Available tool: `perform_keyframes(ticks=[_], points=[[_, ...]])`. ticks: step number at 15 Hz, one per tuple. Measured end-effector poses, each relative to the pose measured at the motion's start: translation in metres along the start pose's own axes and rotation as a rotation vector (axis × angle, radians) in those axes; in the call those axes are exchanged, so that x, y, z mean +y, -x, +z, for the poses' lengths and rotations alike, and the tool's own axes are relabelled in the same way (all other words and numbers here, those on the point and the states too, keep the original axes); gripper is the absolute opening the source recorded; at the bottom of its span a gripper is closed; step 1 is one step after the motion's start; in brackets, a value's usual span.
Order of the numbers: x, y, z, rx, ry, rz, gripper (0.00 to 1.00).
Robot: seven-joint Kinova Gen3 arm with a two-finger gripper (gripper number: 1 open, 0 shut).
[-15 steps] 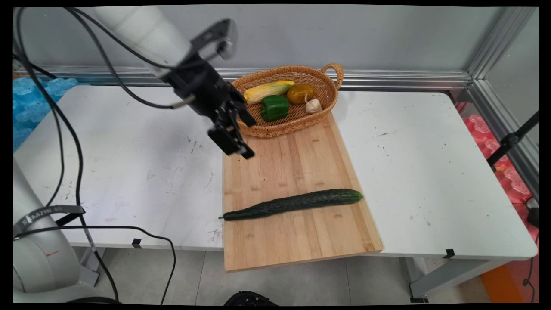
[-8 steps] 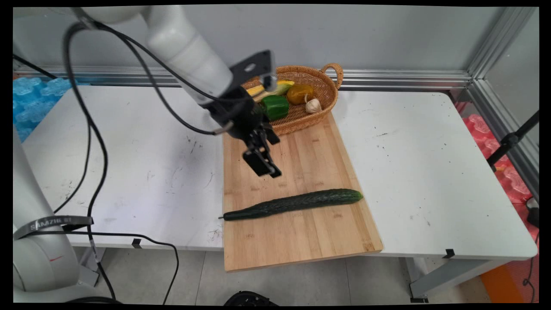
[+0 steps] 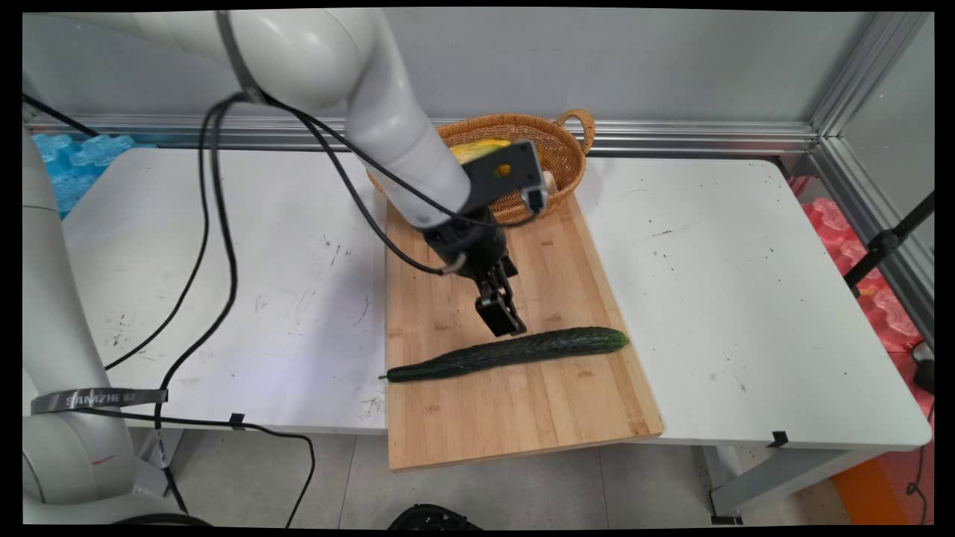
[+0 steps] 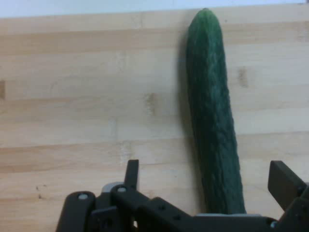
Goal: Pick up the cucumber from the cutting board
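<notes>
My gripper grabs the cucumber by its middle (image 3: 508, 352) next, to move the long dark green cucumber off the cutting board (image 3: 552, 410).
A long dark green cucumber (image 3: 515, 352) lies across a wooden cutting board (image 3: 552, 410) near the table's front. My gripper (image 3: 504, 321) points down just above the cucumber's middle, at its far side. In the hand view the gripper (image 4: 207, 181) is open, with a fingertip (image 4: 133, 171) on one side of the cucumber (image 4: 212, 116) and the other fingertip (image 4: 284, 182) on the opposite side. The cucumber runs between them, closer to the right one. Nothing is gripped.
A wicker basket (image 3: 571, 156) stands at the board's far end, mostly behind the arm; a yellow corn cob (image 3: 477, 149) shows in it. Black cables (image 3: 216, 246) hang from the arm over the table's left half. White table (image 3: 746, 298) spreads right of the board.
The arm swung right and down, from beside the basket's left rim across the board to just above the cucumber. The cucumber has not moved.
</notes>
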Motion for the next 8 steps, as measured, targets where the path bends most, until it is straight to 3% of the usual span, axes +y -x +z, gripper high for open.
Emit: perform_keyframes(ticks=[8], points=[[0.013, -0.011, 0.05, -0.065, -0.027, -0.039, 1.0]])
